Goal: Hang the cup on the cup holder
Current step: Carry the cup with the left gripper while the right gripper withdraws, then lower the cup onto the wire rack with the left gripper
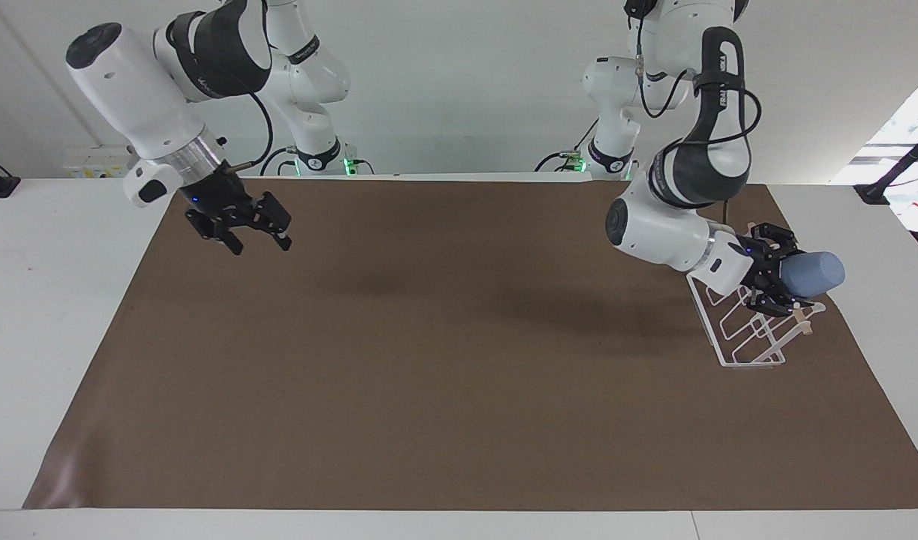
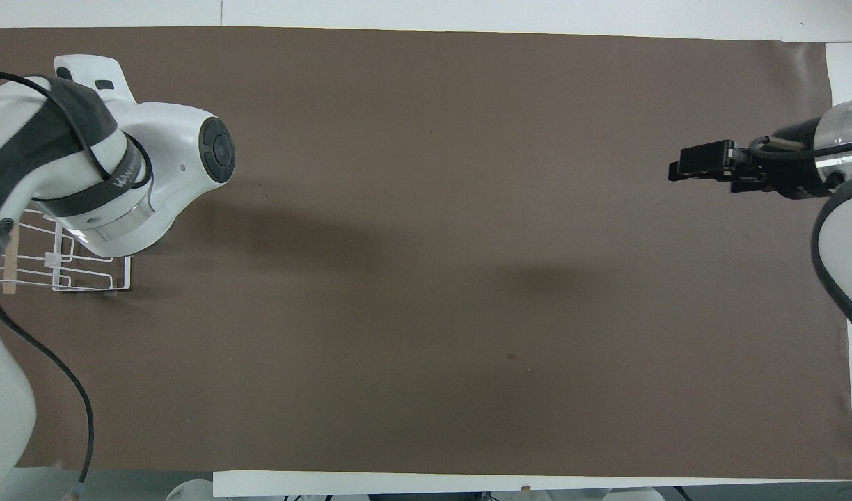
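The light blue cup is still held above the white wire cup holder (image 2: 71, 268), so I should keep hold of it and lower it about 8 cm first, before my left gripper lets it go.
The light blue cup (image 1: 817, 274) lies on its side in my left gripper (image 1: 780, 282), which is shut on its rim end. The cup's closed base points toward the left arm's end of the table. The cup is held over the top rod and prongs of the white wire cup holder (image 1: 735, 334); I cannot tell whether it touches a prong. In the overhead view the left arm covers the cup and part of the cup holder (image 2: 71, 268). My right gripper (image 1: 255, 238) is open and empty, raised over the mat near the right arm's end; it also shows in the overhead view (image 2: 676, 168).
A brown mat (image 1: 459, 375) covers most of the white table (image 1: 54, 300). The cup holder stands near the mat's edge at the left arm's end. Nothing else stands on the mat.
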`<state>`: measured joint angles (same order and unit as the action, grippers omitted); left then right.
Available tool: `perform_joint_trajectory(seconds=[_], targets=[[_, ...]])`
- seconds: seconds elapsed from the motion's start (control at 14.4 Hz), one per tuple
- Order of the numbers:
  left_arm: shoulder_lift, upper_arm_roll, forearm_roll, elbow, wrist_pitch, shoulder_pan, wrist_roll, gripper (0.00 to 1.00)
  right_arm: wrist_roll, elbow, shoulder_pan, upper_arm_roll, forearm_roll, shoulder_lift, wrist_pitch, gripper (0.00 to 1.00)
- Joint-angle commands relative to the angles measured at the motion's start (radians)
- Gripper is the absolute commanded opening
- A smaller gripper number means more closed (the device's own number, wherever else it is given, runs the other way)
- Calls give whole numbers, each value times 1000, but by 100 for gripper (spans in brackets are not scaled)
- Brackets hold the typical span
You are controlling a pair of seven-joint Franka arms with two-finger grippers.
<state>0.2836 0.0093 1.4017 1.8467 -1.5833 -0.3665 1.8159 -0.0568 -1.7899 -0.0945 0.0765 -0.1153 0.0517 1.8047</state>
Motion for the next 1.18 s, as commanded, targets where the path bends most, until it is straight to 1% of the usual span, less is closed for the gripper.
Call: perform_joint_trajectory(seconds=[0.0, 0.14, 0.21, 0.28, 0.35, 0.56, 0.69, 0.83, 0.9, 0.97, 1.11], targets=[[89, 6, 86, -6, 89, -31, 101, 0, 11, 160, -11, 14, 156, -29, -178, 99], [106, 5, 89, 3, 106, -34, 150, 0, 12, 257, -14, 9, 181, -30, -290, 99], [114, 5, 103, 15, 108, -32, 173, 0, 23, 292, -17, 9, 174, -30, -345, 99], [118, 5, 115, 22, 112, -32, 190, 0, 35, 297, -13, 12, 181, -30, -373, 99], [124, 5, 118, 34, 115, -29, 207, 0, 40, 273, -4, 14, 183, -24, -372, 99], [149, 5, 120, 37, 126, -22, 238, 0, 43, 222, -2, 16, 123, -10, -372, 99], [146, 5, 120, 55, 123, -19, 244, 0, 46, 213, -4, 19, 128, -1, -396, 99], [143, 3, 120, 71, 117, -5, 258, 0, 81, 178, -16, 13, 144, 17, -413, 99], [143, 1, 120, 71, 112, -3, 260, 1, 115, 178, -14, 16, 198, 17, -413, 99], [143, 0, 120, 72, 108, 4, 260, 1, 117, 181, -16, 14, 197, 17, -413, 99], [143, 0, 118, 72, 95, 9, 260, 2, 115, 181, -37, 2, 146, 16, -409, 99]])
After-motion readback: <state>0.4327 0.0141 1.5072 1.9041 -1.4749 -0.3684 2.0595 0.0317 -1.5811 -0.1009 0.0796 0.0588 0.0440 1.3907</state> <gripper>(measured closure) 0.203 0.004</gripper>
